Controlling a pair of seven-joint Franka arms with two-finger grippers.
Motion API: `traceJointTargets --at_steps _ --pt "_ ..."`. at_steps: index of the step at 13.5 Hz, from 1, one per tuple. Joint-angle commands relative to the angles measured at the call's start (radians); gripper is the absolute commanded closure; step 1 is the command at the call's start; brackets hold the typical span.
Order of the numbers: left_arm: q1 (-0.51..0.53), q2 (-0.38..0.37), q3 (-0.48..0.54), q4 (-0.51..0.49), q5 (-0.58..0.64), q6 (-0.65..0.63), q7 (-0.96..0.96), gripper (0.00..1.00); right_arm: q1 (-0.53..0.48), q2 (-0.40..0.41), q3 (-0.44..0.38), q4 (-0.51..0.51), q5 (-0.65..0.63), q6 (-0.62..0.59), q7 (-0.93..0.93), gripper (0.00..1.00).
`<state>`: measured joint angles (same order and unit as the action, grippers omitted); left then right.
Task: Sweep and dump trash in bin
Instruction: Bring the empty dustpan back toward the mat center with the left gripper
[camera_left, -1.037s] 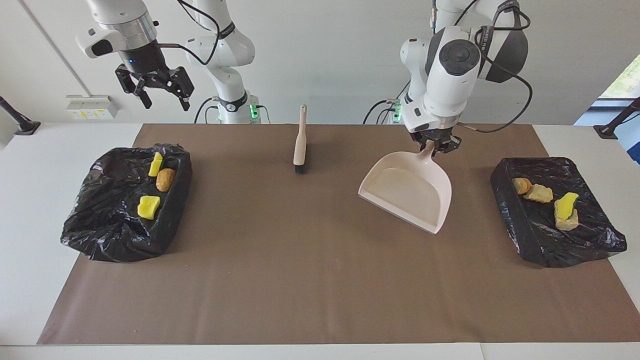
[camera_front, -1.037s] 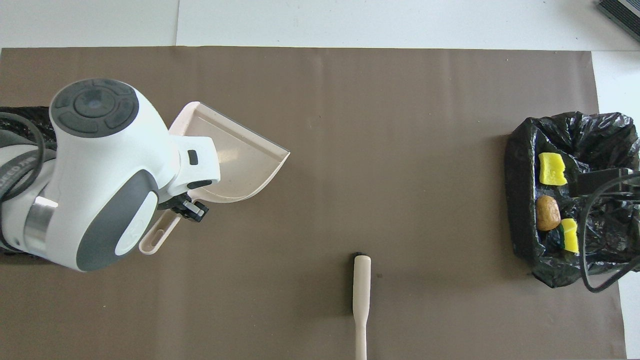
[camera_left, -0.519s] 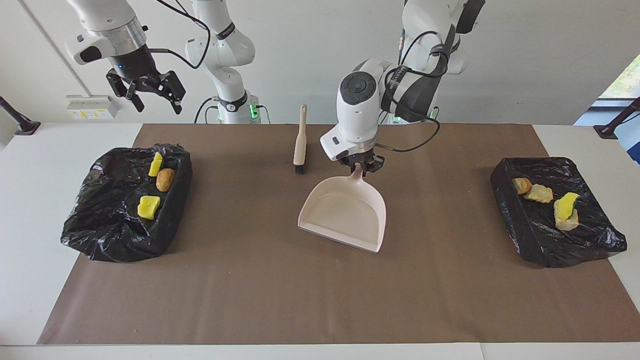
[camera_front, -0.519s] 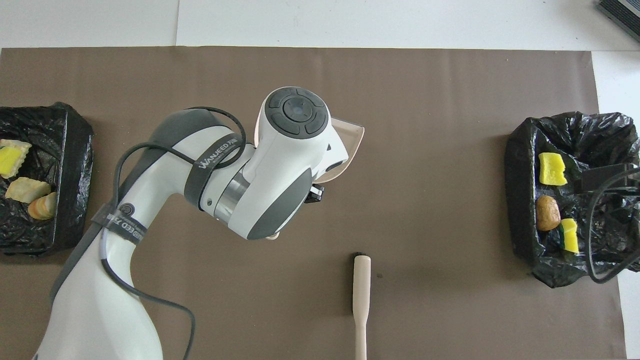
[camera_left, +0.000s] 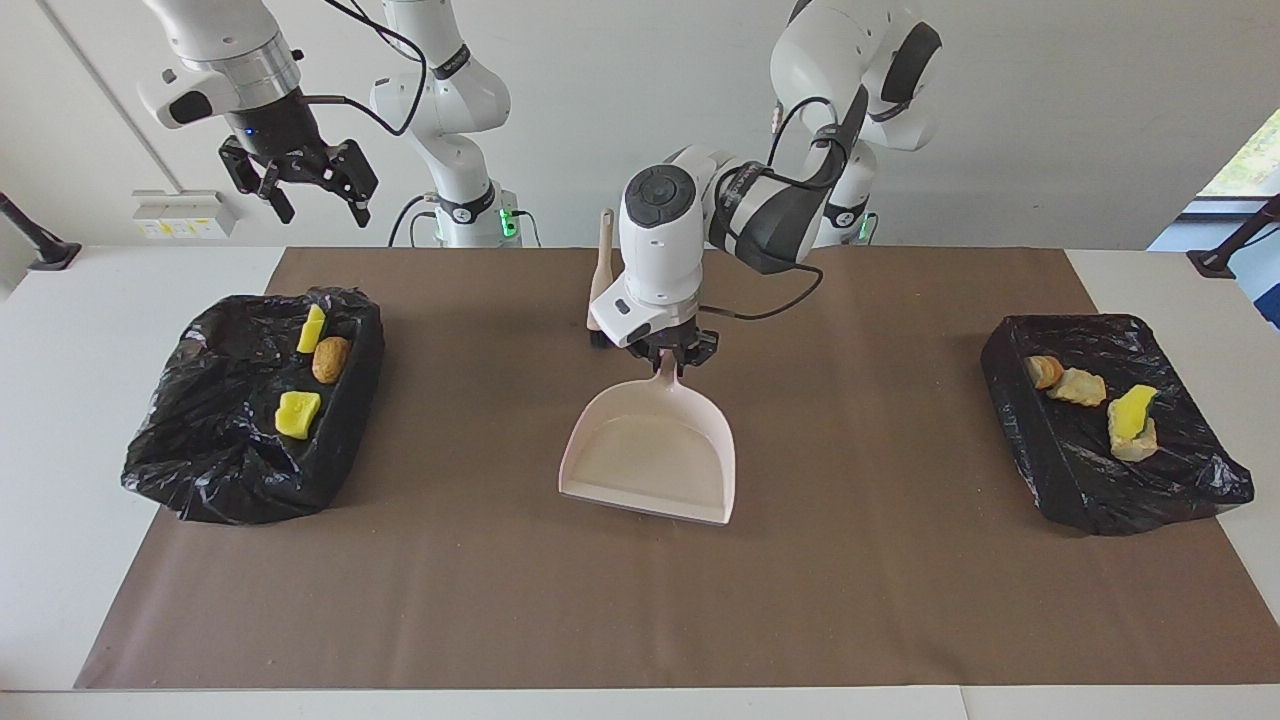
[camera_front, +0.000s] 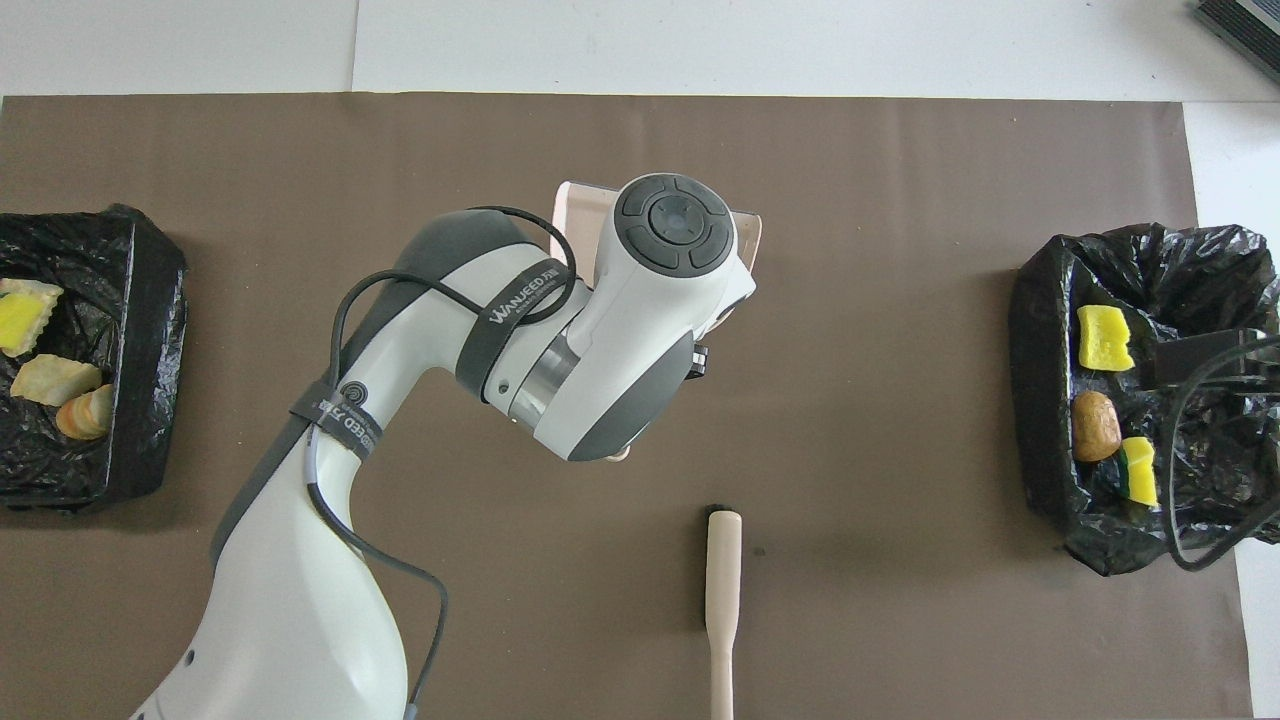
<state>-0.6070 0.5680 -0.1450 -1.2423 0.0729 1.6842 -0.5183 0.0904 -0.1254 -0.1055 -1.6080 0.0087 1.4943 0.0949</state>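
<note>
The dustpan's wide edge (camera_front: 584, 204) hangs tilted above the brown mat in the overhead view, so my left gripper should lower the dustpan about 7 cm first, then let go of it.
My left gripper (camera_left: 671, 354) is shut on the handle of the empty pink dustpan (camera_left: 650, 455), which is low over the middle of the brown mat. In the overhead view my arm hides most of the dustpan (camera_front: 748, 238). The trash lies in two black-lined bins. A yellow sponge (camera_left: 297, 413), a brown lump (camera_left: 330, 358) and a yellow-green sponge (camera_left: 313, 328) are in the bin (camera_left: 200, 470) at the right arm's end. An orange lump (camera_left: 1043, 371), a pale piece (camera_left: 1078, 386) and a yellow sponge (camera_left: 1133, 412) are in the bin (camera_left: 1060, 480) at the left arm's end. My right gripper (camera_left: 305, 185) is open and empty, high over the right arm's end.
A beige hand brush (camera_front: 722, 580) lies on the mat nearer to the robots than the dustpan; my left arm partly hides it in the facing view (camera_left: 601, 285). The brown mat (camera_left: 640, 600) covers most of the white table.
My left arm has carried the dustpan from beside the bin at the left arm's end to the middle of the mat. My right gripper has stayed raised, shifting only slightly.
</note>
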Motion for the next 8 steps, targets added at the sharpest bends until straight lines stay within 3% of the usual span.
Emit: traceJointTargets --at_steps 1,8 --pt "-0.045 0.093 0.024 0.08 -0.012 0.032 -0.096 1.0 0.002 0.001 -0.002 0.013 -0.006 -0.017 -0.012 0.0" --pt "-0.048 0.113 0.021 0.026 -0.041 0.133 -0.155 1.0 0.002 0.001 -0.002 0.013 -0.006 -0.017 -0.012 0.0"
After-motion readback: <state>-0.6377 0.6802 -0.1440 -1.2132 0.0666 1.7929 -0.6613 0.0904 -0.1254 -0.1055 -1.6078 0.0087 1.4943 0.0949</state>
